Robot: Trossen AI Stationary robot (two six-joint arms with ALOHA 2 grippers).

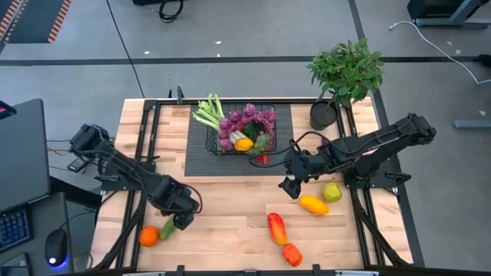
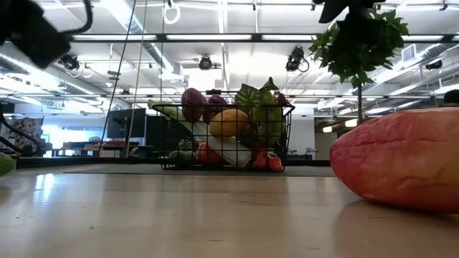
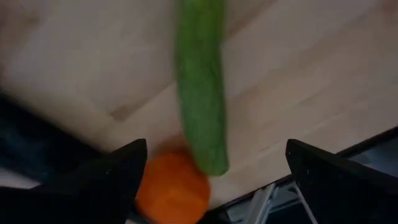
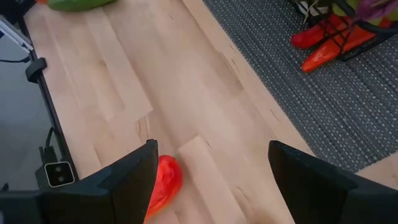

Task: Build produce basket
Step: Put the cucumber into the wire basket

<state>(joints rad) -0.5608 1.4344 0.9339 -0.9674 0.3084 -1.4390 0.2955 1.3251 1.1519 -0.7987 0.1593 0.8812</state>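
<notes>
Next, the left gripper grabs the cucumber by its middle [image 1: 168, 226] to add it to the black wire basket of produce [image 1: 242, 130].
The black wire basket [image 1: 242, 132] stands on a dark mat [image 1: 201, 157] at the far middle of the table. It holds a leek, purple onions, an orange fruit and greens, and it also shows in the low view [image 2: 228, 140]. My left gripper [image 1: 184, 207] is open near the near-left corner. In its wrist view [image 3: 216, 146] a green cucumber [image 3: 200, 93] lies between the spread fingers without touching them, with an orange [image 3: 171, 190] at its near end. My right gripper [image 1: 290, 186] is open over bare wood just right of centre [image 4: 212, 146].
Loose on the wood are a yellow-orange pepper [image 1: 313, 204], a green fruit [image 1: 331, 192] and two red peppers [image 1: 276, 228] [image 1: 291, 254]; one red pepper [image 4: 163, 183] shows near my right fingers. A potted plant [image 1: 345, 73] stands at the far right. Red pieces [image 4: 323, 46] poke from the basket.
</notes>
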